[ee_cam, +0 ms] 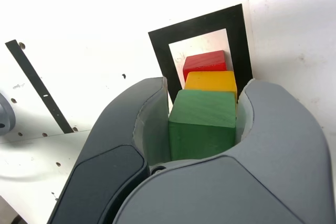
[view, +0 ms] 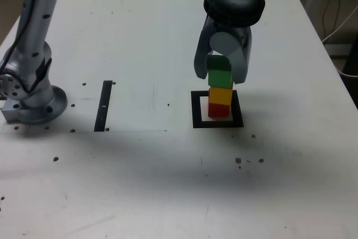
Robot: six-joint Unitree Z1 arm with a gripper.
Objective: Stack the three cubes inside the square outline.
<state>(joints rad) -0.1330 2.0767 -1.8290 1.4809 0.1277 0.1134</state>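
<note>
I should let go of the green cube with my gripper now: its lower edge rests on the yellow cube in the exterior view, so the green cube would stand.
The three cubes stand as one tower inside the square outline at the exterior view's right of centre. The red cube is at the bottom, the yellow cube sits on it, and the green cube is on top. My gripper comes down from above, its two grey fingers pressed on the green cube's opposite sides, shut on it. The wrist view looks down the tower: green cube between the fingers, yellow and red below, inside the black outline.
A thin black strip lies on the white table at the exterior view's left of the outline. The arm's base stands at the far left. Small dark specks dot the table. The table's right edge is near cables.
</note>
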